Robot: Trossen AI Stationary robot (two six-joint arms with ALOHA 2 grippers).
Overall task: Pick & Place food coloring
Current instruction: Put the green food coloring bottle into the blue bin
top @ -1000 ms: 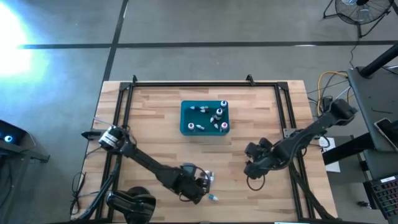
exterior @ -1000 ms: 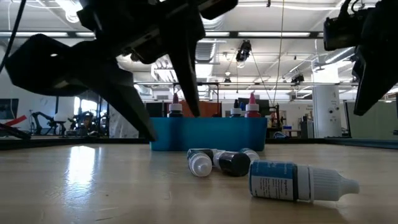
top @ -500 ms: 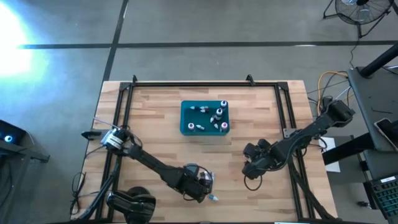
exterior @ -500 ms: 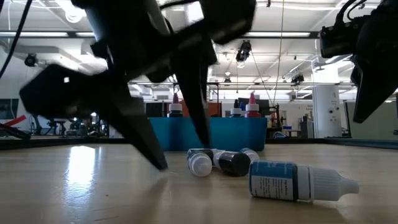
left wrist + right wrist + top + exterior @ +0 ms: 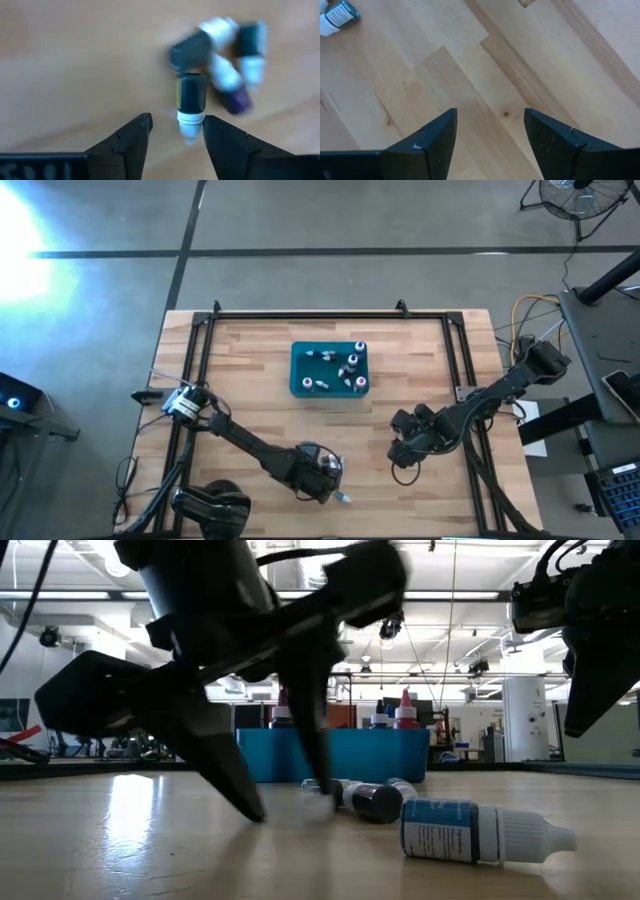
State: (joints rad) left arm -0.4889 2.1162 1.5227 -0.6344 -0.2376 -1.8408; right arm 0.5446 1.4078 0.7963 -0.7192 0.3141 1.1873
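My left gripper is to grip the dark bottle by its white cap (image 5: 190, 125) next, so it can place the bottle in the teal bin.
Several small food coloring bottles lie on their sides in a cluster (image 5: 220, 60) on the wood table near its near edge; they also show in the low view (image 5: 375, 802). My left gripper (image 5: 175, 132) is open and down at the table. Its fingers stand on either side of the pale cap (image 5: 190, 121) of a dark bottle (image 5: 191, 95), and I see no touch. It shows in the high view (image 5: 328, 468) too. A blue-labelled bottle (image 5: 480, 830) lies apart, nearer the table's near edge. My right gripper (image 5: 490, 135) is open over bare wood at the right (image 5: 405, 450).
A teal bin (image 5: 330, 385) stands at the table's middle and holds several more bottles, some upright (image 5: 405, 710). A black frame rail (image 5: 460, 360) runs round the table. The blue-labelled bottle also shows in the right wrist view (image 5: 335, 17).
My left gripper has gone down to the table and a little toward the table's right edge, onto the cluster of bottles. Its fingers now straddle the nearest bottle.
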